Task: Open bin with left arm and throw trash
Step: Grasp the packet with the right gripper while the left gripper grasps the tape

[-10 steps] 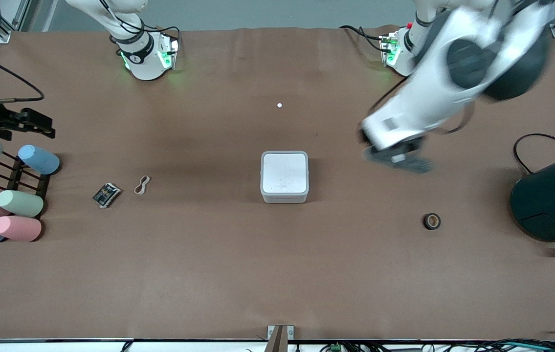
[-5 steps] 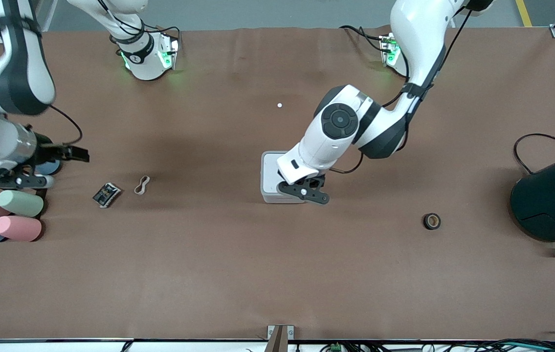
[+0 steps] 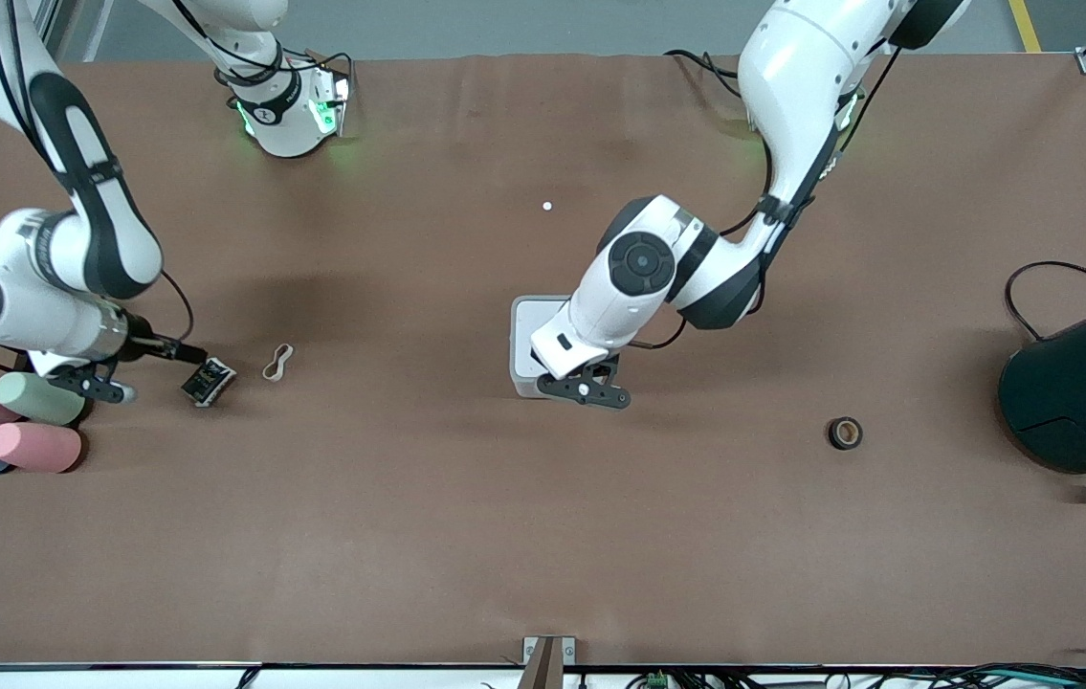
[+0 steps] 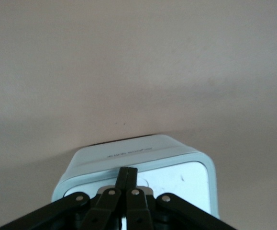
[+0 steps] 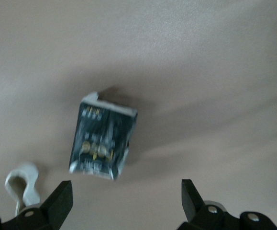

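My right gripper should move about 4 cm across toward the black wrapper and about 1 cm down, before it closes on the wrapper. Its fingers stop short of the wrapper, so closing now would miss.
The white bin (image 3: pixel 525 330) stands mid-table with its lid down, partly under the left arm. My left gripper (image 3: pixel 585 386) is shut and empty at the bin's edge nearer the front camera. In the left wrist view its fingertips (image 4: pixel 127 171) meet at the rim of the lid on the bin (image 4: pixel 143 155). My right gripper (image 3: pixel 165 375) is open, low over the table beside the black wrapper (image 3: pixel 209 381). In the right wrist view the wrapper (image 5: pixel 104 141) lies just ahead of the open right gripper (image 5: pixel 124 196). The beige rubber band (image 3: pixel 277 362) lies beside the wrapper. The tape roll (image 3: pixel 845 433) lies toward the left arm's end.
Pastel cylinders (image 3: pixel 26 421) on a dark rack sit at the right arm's end, close to the right gripper. A large dark teal container (image 3: pixel 1083 392) with a cable stands at the left arm's end. The rubber band (image 5: pixel 21 187) also shows in the right wrist view.
The left arm swung in over the bin and lowered its shut gripper to the lid's edge. The right arm came in from the table's end to the wrapper.
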### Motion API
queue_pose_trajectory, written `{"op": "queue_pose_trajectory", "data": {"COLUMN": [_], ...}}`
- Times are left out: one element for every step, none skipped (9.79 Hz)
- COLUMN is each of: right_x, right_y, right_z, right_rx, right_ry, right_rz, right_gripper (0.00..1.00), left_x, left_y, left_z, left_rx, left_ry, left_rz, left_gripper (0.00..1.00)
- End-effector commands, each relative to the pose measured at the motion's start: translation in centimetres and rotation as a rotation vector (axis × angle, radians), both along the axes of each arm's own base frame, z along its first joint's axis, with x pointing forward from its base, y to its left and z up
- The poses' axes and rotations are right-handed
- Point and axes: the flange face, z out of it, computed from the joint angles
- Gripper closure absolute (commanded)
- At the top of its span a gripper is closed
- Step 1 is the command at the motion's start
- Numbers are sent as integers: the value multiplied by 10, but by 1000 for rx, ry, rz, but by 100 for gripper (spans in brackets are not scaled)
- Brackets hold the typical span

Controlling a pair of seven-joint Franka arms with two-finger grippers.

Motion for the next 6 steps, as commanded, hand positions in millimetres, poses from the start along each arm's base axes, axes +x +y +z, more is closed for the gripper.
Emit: {"op": "queue_pose_trajectory", "data": {"right_x": [12,15,17,17,16,15], "right_y": [8,7,6,7,10,18], "right_z": [5,-6,-14,-14,-23,-30], "right_rx": [30,28,26,25,28,28], "right_ry": [-46,-77,-94,-100,-90,-72], "right_rz": [-105,-108,-114,-114,-107,-78], "right_gripper": [0,0,0,0,0,2], "left_x": [-20,-15,-4,19,41,64], "left_y": [-16,-10,3,39,77,119], "left_z": [-41,-33,-3,28,48,49], "left_rx": [31,33,31,56,68,75], "left_ry": [60,56,33,42,24,13], "left_rz": [41,57,69,98,73,25], "left_gripper": [100,100,100,100,100,100]}}
